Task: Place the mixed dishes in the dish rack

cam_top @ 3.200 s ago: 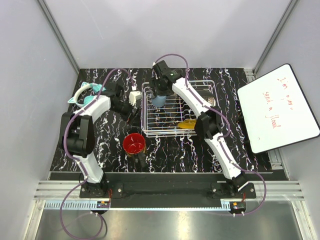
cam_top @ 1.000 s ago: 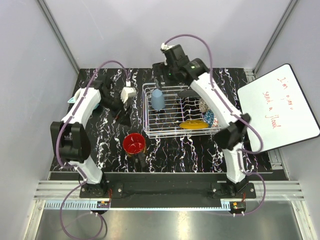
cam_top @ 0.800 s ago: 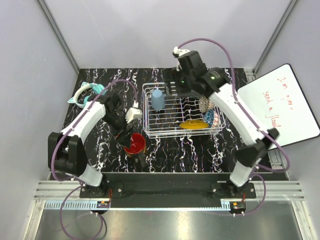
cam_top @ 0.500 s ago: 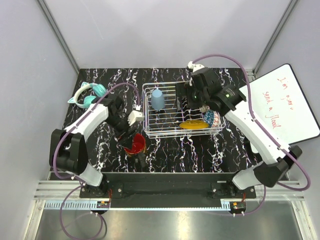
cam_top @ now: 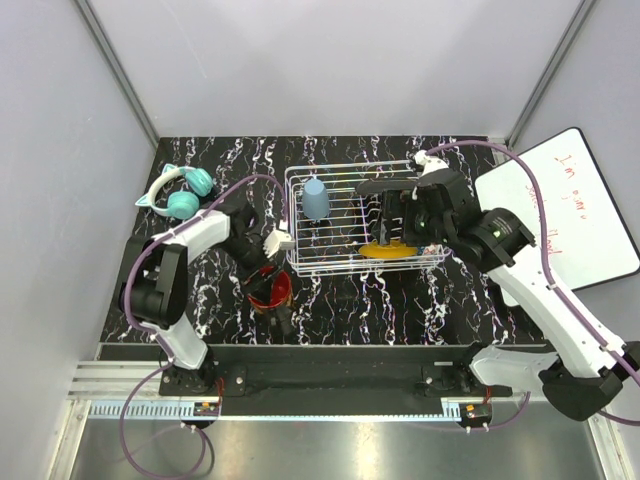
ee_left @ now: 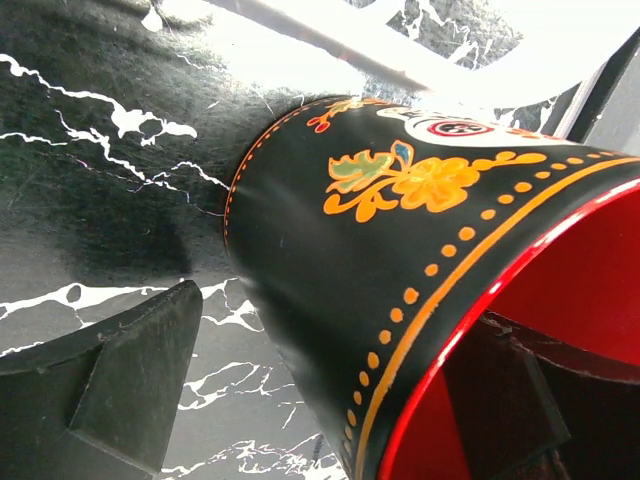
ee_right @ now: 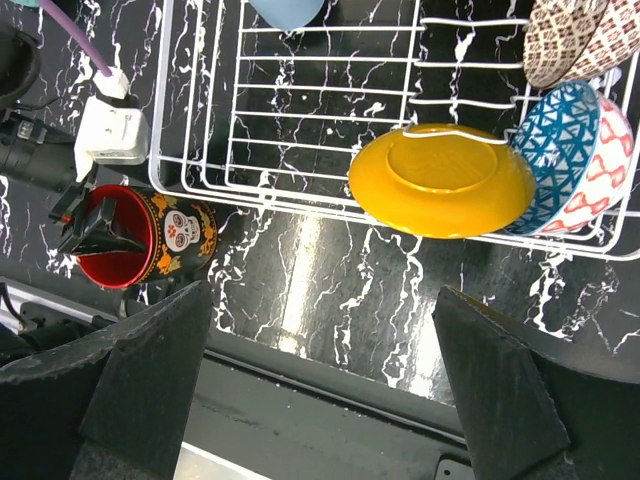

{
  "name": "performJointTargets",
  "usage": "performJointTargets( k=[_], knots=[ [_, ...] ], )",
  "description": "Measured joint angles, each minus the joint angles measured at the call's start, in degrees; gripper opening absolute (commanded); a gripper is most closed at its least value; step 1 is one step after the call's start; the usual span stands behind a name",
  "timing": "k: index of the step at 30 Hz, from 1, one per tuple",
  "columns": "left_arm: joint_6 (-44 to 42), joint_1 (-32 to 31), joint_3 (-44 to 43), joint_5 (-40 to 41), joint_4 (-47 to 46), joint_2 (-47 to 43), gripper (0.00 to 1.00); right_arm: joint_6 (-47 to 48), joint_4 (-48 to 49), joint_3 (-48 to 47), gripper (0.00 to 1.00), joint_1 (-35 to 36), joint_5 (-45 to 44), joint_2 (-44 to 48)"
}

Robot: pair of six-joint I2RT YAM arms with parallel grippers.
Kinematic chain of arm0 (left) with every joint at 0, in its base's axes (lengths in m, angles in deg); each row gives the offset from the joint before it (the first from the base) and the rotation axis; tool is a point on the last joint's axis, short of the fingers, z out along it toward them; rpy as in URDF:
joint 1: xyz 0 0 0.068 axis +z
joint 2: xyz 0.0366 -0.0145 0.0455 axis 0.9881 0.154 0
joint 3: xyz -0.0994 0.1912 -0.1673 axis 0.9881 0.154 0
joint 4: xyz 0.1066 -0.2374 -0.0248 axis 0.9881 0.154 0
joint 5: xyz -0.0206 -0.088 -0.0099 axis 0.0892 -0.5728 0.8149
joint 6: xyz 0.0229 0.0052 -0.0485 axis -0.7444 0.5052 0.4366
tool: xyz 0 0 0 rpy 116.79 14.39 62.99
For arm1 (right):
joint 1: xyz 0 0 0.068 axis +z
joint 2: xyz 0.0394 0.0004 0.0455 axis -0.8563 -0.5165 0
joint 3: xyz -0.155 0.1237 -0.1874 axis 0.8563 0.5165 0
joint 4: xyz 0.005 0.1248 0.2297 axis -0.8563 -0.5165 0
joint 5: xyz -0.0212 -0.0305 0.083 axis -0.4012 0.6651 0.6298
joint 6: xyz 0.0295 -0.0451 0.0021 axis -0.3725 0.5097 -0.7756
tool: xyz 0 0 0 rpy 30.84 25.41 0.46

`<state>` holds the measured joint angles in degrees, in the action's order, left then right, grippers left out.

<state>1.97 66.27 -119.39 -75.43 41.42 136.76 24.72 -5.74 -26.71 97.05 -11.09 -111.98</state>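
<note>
I next need to take hold of the dark mug by its rim [ee_left: 424, 385] with my left gripper, so the handle stays free for passing the mug to my right gripper for racking.
The dish rack [cam_top: 300, 262] is a white wire basket at mid-table. Inside it sit a light blue cup [cam_top: 316, 198], upside down, a mustard-yellow plate [ee_right: 440, 180] leaning at the near side, and a gold lattice bowl [ee_right: 575, 40]. The dark mug with red inside [cam_top: 270, 290] stands upright on the mat just left of the rack's near corner. My left gripper [ee_left: 338, 310] is open astride the mug's rim [ee_left: 440, 330], one finger inside and one outside. My right gripper [ee_right: 320, 300] hangs open and empty above the rack's near edge.
A blue-and-red patterned bowl [ee_right: 575, 160] leans in the rack's right end. Teal headphones [cam_top: 180, 195] lie at the back left. A whiteboard [cam_top: 560, 215] sits to the right. A white plug block [ee_right: 115, 130] on the left arm's cable is near the rack's left side.
The right arm let go of the blue cup in the rack and drew back toward the right. The left arm swung from the back left down to the mug, its open fingers now over the rim.
</note>
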Motion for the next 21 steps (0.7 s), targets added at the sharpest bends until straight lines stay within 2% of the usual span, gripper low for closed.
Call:
performJointTargets(
  k=[3,4,6,7,15,21],
  knots=[
    [0.33,-0.07,0.81,-0.46,-0.87,-1.38,0.61,-0.52,0.02,0.28,1.00,0.00,0.24,-0.46],
    [0.09,-0.09,1.22,-0.87,-1.18,-2.45,0.35,-0.55,0.02,0.33,1.00,0.00,0.46,-0.83],
    [0.35,-0.39,1.27,-0.07,-2.29,-3.76,0.08,-0.55,0.09,0.33,1.00,0.00,1.09,-1.81],
    [0.20,-0.39,0.79,-0.39,-1.88,-4.50,0.00,-0.55,0.11,0.35,1.00,0.00,1.40,-2.25],
    [-2.67,-0.42,0.24,-0.68,1.49,-9.88,0.00,-0.66,1.51,1.33,1.00,0.00,3.69,-4.55],
    [-7.17,-0.37,-5.09,-0.35,11.80,-10.51,0.00,-0.85,2.49,1.70,1.00,0.00,4.55,-4.52]
  ],
)
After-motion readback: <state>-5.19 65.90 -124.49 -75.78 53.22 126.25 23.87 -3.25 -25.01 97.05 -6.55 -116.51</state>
